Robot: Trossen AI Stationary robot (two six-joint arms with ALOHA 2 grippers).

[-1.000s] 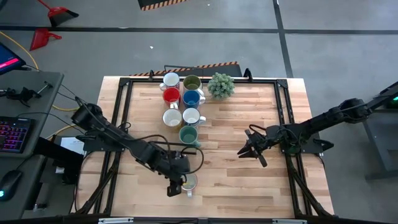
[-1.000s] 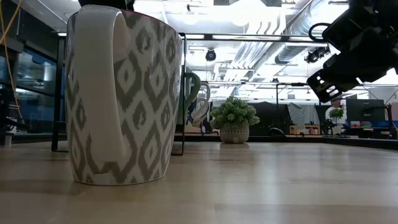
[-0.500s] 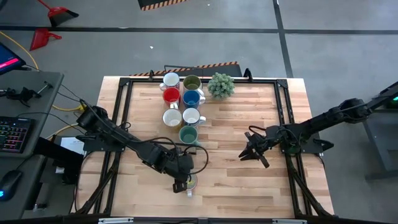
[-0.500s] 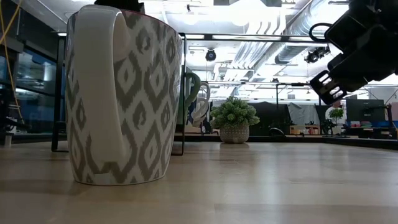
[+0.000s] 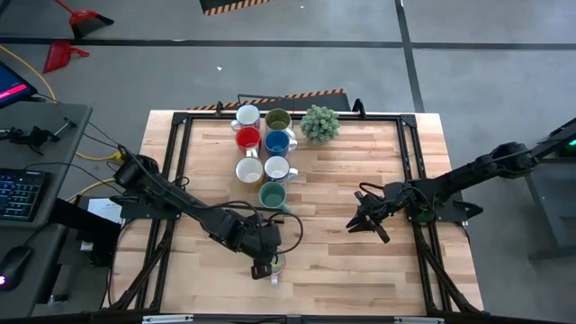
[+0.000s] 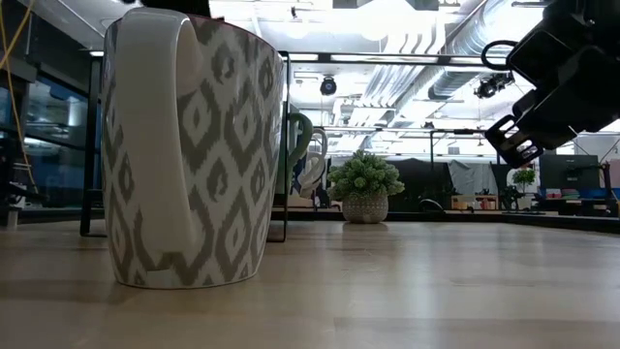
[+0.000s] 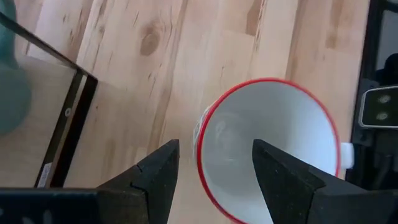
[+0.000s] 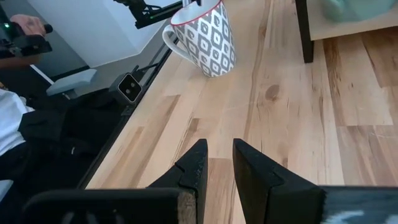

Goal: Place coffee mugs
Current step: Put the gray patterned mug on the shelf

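Observation:
My fingers end above the red rim of the white mug (image 5: 278,265), so it is too early to close. My left gripper lowers next, then closes on the mug.
A white mug with a grey diamond pattern and a red rim (image 7: 273,143) stands upright near the table's near edge (image 6: 194,155). My left gripper (image 7: 214,144) hangs open just above it, pointing steeply down. One finger is over the mug's inside and the other outside its wall, on the side away from the handle; no touch shows. Several more coffee mugs, among them red (image 5: 247,139), blue (image 5: 278,141) and teal (image 5: 272,194), stand in two rows at the far left. My right gripper (image 5: 357,222) hovers at mid-right, slightly open, with nothing between its fingers (image 8: 221,146).
A small potted plant (image 5: 319,123) stands at the far edge beside the rows of mugs. A black metal frame (image 5: 180,162) runs around the table, and one of its bars (image 7: 65,130) passes near the patterned mug. Bare wood lies between the two grippers.
My left gripper has moved toward the table's right, over the patterned mug, sinking a little and tipping more steeply down. It has stayed open. The mug has not moved.

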